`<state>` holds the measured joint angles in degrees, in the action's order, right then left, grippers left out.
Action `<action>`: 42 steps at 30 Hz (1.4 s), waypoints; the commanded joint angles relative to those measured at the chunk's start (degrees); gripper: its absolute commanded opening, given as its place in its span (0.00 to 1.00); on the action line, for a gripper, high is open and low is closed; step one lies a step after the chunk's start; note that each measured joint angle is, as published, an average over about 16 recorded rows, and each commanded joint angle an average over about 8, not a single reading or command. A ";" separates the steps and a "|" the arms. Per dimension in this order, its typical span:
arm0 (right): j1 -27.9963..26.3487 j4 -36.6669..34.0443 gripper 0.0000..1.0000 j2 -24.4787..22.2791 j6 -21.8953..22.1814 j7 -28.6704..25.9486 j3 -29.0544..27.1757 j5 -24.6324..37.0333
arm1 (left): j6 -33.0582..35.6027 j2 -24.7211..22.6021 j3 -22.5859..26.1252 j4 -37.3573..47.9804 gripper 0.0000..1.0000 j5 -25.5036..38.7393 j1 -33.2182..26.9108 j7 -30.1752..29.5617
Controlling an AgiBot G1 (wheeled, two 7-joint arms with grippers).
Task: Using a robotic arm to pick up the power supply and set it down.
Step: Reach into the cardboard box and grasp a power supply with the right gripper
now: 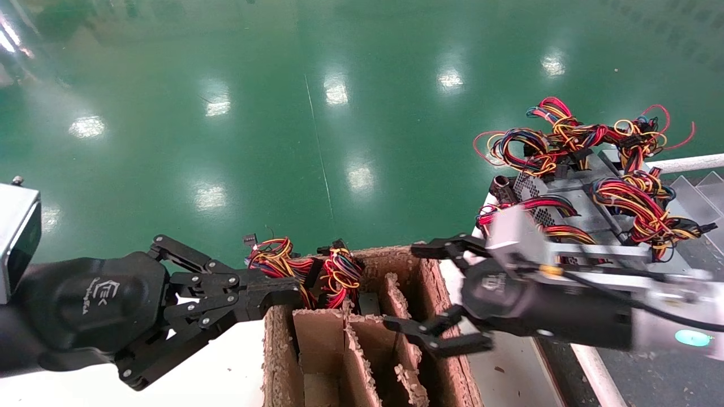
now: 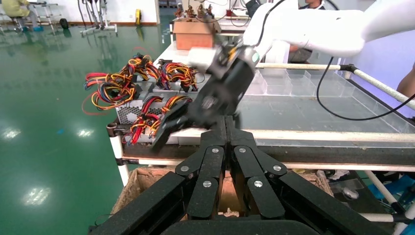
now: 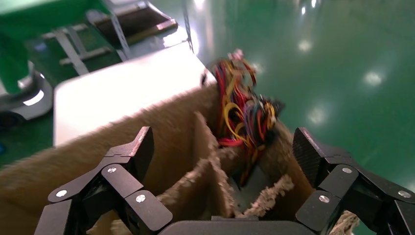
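Note:
The power supply is to be picked up from the cardboard box. My right gripper will grab it next by its wire bundle [image 1: 343,272] [image 3: 252,122] to do that.
A power supply stands in the far compartment of a cardboard box [image 1: 441,294]; its red, yellow and blue wires [image 1: 308,271] spill over the rim, and a little grey metal [image 3: 254,191] shows below the wires [image 3: 240,107]. My right gripper [image 1: 404,285] hovers open over the box's dividers [image 3: 222,147], with nothing between its fingers. Left of the box, my left gripper [image 1: 285,294] is shut and empty [image 2: 226,129], its tips close beside the wires. More grey power supplies [image 1: 582,203] with wire bundles lie stacked on the table at right [image 2: 142,105].
The box has ragged cardboard dividers [image 1: 353,350] forming several narrow compartments. A white surface [image 1: 226,367] lies left of the box. The table's white rail [image 1: 684,164] and clear bins [image 2: 288,81] sit at right. Green floor [image 1: 283,113] lies beyond.

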<state>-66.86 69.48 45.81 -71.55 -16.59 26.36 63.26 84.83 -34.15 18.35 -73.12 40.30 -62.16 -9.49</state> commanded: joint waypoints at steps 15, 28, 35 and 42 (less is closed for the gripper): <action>-0.05 1.07 0.00 9.71 13.18 -2.33 5.71 13.50 | -0.01 0.01 0.03 0.00 1.00 -0.02 -0.01 0.01; 2.07 3.64 0.00 11.19 19.67 -6.45 6.95 18.46 | -0.02 0.02 0.05 0.00 1.00 -0.03 -0.01 0.03; 2.44 3.21 0.00 12.20 21.65 -7.13 7.18 19.66 | -0.03 0.03 0.06 0.00 1.00 -0.04 -0.02 0.03; 3.01 3.35 0.00 12.49 22.73 -6.82 7.02 19.87 | -0.03 0.03 0.08 0.00 1.00 -0.05 -0.02 0.04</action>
<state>-63.68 73.24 58.02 -48.91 -23.18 33.04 82.55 84.80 -34.12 18.43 -73.11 40.25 -62.18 -9.46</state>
